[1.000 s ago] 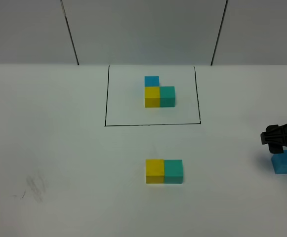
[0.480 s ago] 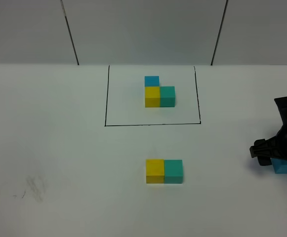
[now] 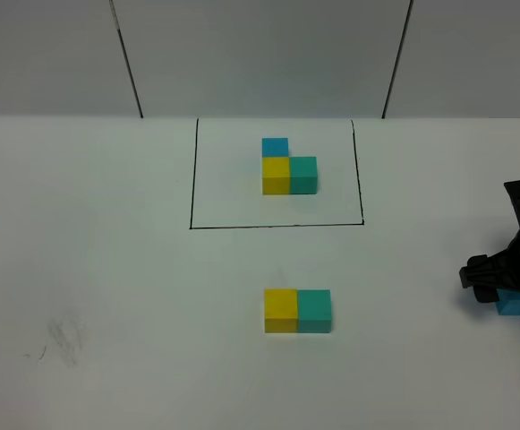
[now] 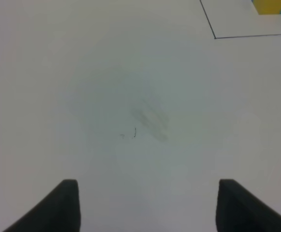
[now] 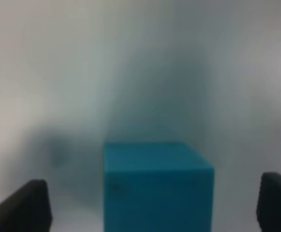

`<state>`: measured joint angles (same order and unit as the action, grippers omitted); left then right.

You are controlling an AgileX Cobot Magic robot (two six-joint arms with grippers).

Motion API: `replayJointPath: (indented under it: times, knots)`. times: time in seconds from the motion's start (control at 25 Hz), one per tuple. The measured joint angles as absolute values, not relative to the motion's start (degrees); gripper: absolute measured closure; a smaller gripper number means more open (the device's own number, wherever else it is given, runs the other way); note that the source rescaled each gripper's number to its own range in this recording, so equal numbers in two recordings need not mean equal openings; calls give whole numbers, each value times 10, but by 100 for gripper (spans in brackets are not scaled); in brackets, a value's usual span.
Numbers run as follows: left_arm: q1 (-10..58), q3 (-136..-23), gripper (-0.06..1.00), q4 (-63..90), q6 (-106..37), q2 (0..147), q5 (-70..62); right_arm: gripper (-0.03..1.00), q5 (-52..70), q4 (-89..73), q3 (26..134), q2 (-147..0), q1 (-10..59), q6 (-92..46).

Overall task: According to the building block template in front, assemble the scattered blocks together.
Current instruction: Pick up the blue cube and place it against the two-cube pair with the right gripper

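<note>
The sky-blue cube [image 3: 518,303] [image 5: 158,186] sits low between my right gripper's fingers, so it is time to close my right gripper on the cube now.
The template [image 3: 288,168] is a sky-blue, yellow and teal-green L-cluster inside a black drawn rectangle [image 3: 277,226] at the back middle. A loose yellow cube [image 3: 280,310] and teal-green cube [image 3: 314,310] sit touching side by side at the front middle. The loose sky-blue cube [image 3: 518,303] lies at the far right, partly covered by my right gripper [image 3: 510,285]. In the right wrist view the sky-blue cube [image 5: 158,186] stands between the open fingers [image 5: 26,208], untouched. My left gripper [image 4: 147,208] is open and empty over bare table; it is out of the high view.
The white table [image 3: 107,269] has a faint grey smudge [image 3: 63,339] at the front left, also under the left gripper [image 4: 150,118]. A corner of the black rectangle [image 4: 214,36] shows in the left wrist view. A grey panelled wall stands behind.
My right gripper has come down and in over the sky-blue cube, now straddling and partly hiding it. The yellow and teal-green cubes and the template have not moved.
</note>
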<state>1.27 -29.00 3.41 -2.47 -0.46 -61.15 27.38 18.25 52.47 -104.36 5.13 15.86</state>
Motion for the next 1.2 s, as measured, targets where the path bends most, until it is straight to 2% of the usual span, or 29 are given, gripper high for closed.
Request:
replayJointPath:
  times: [0.16,0.32,0.48,0.56,0.92,1.2]
  knots:
    - [13,-290,57,34,-25,-5,-612,26,273,177,525,-1045,51,154]
    - [13,-290,57,34,-25,-5,-612,42,273,167,525,-1055,51,145]
    - [13,-290,57,34,-25,-5,-612,75,273,166,525,-1057,51,144]
    - [13,-290,57,34,-25,-5,-612,95,273,166,525,-1057,51,144]
    - [13,-290,57,34,-25,-5,-612,95,273,166,525,-1053,51,144]
    - [13,-290,57,34,-25,-5,-612,95,374,130,595,-1000,89,146]
